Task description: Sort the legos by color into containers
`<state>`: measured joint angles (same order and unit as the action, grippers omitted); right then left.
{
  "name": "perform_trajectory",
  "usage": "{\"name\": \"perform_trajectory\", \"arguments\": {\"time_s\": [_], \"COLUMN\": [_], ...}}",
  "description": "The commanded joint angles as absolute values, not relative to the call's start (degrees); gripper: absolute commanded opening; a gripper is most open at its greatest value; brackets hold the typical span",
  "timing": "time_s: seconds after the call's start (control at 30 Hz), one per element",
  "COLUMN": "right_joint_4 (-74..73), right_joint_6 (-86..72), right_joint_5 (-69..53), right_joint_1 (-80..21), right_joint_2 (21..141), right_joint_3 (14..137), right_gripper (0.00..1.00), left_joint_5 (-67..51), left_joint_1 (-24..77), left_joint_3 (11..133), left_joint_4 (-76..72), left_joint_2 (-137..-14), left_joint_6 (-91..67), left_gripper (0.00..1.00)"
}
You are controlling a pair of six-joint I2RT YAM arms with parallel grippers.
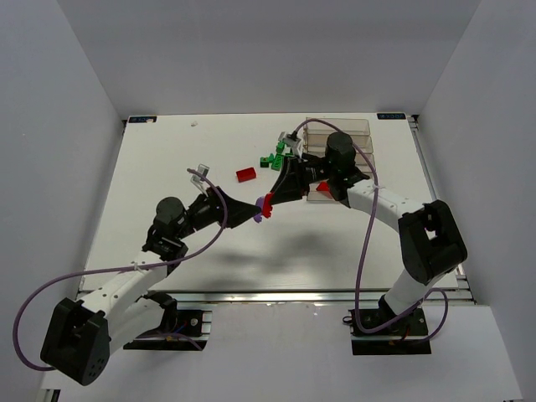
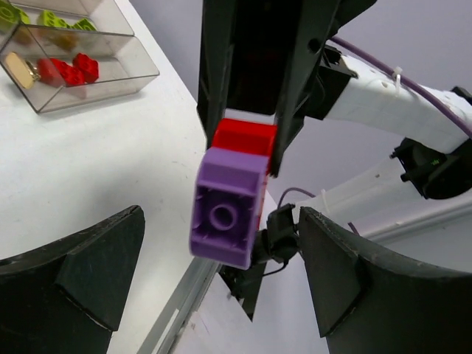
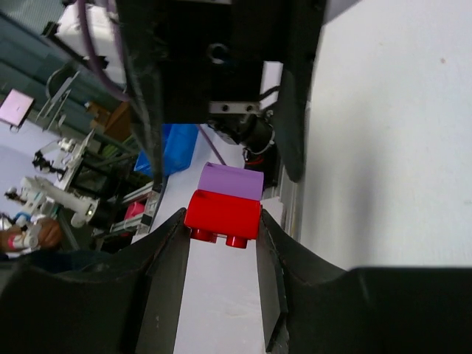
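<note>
My left gripper grabs the purple lego (image 3: 231, 181) by its opposite sides next, which leaves the red lego free to be sorted separately.
My right gripper (image 3: 221, 218) is shut on a red lego (image 3: 223, 214), and a purple lego (image 3: 231, 181) is stuck to that brick's far side. The joined pair hangs above the table's middle (image 1: 265, 208). In the left wrist view the purple lego (image 2: 227, 205) sits between the wide-apart fingers of my open left gripper (image 2: 221, 221), touching neither. The clear containers (image 1: 360, 130) stand at the back right, partly hidden by the right arm. The left wrist view shows red legos (image 2: 70, 70) in one bin of the containers (image 2: 110, 77) and yellow-green ones (image 2: 51, 18) in the neighbouring bin.
A loose red lego (image 1: 245, 174) lies on the table left of the right gripper. Several dark green legos (image 1: 273, 159) lie in a cluster by the containers. The left arm's purple cable (image 1: 92, 272) loops over the near left of the table.
</note>
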<state>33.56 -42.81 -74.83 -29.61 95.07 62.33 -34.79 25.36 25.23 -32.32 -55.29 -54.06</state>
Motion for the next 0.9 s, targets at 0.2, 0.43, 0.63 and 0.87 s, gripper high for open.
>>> {"name": "perform_trajectory", "arguments": {"time_s": [0.2, 0.43, 0.63, 0.87], "right_joint_4": [62.6, 62.6, 62.4, 58.7], "right_joint_6": [-61.4, -61.4, -61.0, -57.3], "right_joint_5": [-78.4, -78.0, -77.8, -78.0], "right_joint_1": [-30.6, -31.7, -31.7, -31.6], "right_joint_2": [94.9, 96.0, 96.1, 94.8], "right_joint_3": [61.7, 62.5, 62.4, 61.1], "right_gripper": [0.0, 0.0, 0.0, 0.0], "left_joint_5": [-40.6, -42.6, -44.0, -44.6], "left_joint_1": [25.7, 25.7, 25.7, 25.7], "left_joint_3": [24.4, 21.9, 19.7, 18.9], "left_joint_4": [-38.2, -46.1, -51.0, -53.3], "left_joint_2": [-54.2, -53.9, -53.9, -54.5], "left_joint_6": [-55.9, -61.7, -65.4, -66.9], "left_gripper": [0.91, 0.77, 0.63, 0.45]}}
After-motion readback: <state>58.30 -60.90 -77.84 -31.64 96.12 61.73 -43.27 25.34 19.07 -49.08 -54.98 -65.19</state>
